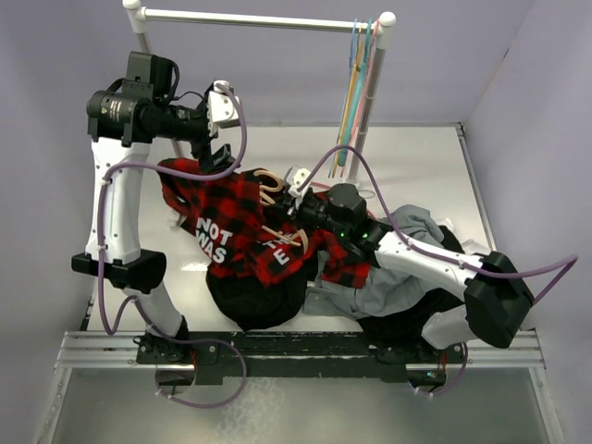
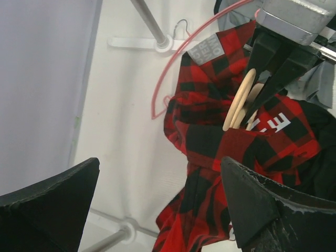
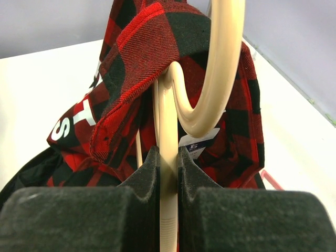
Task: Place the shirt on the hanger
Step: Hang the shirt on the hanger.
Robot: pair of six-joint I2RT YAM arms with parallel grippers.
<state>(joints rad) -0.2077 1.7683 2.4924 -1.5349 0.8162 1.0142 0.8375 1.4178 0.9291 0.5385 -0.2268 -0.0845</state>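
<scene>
My left gripper is to grab the plaid shirt's shoulder over the hanger [image 1: 242, 188] [image 2: 209, 145] next. The hanger's other side then stays free to take the shirt.
The red-and-black plaid shirt [image 1: 242, 227] hangs draped over the pale tan hanger [image 1: 267, 179], lifted above the table, its white lettering facing up. My right gripper [image 1: 298, 191] is shut on one shoulder arm of the hanger, out from the curved hook [image 3: 220, 68], with plaid cloth [image 3: 142, 52] bunched around it. My left gripper [image 1: 215, 155] sits at the shirt's far left shoulder. In the left wrist view it [image 2: 160, 163] is wide open, with shirt cloth [image 2: 210, 210] hanging close to the right finger [image 2: 262, 210]. That view also shows the hanger [image 2: 240, 102].
A plain grey garment [image 1: 412, 236] and a plain black garment [image 1: 259, 303] lie under and beside the shirt. A pink hanger [image 2: 160, 84] lies on the table by the rack foot [image 2: 139, 42]. Several coloured hangers [image 1: 356, 92] hang on the white rack [image 1: 259, 18].
</scene>
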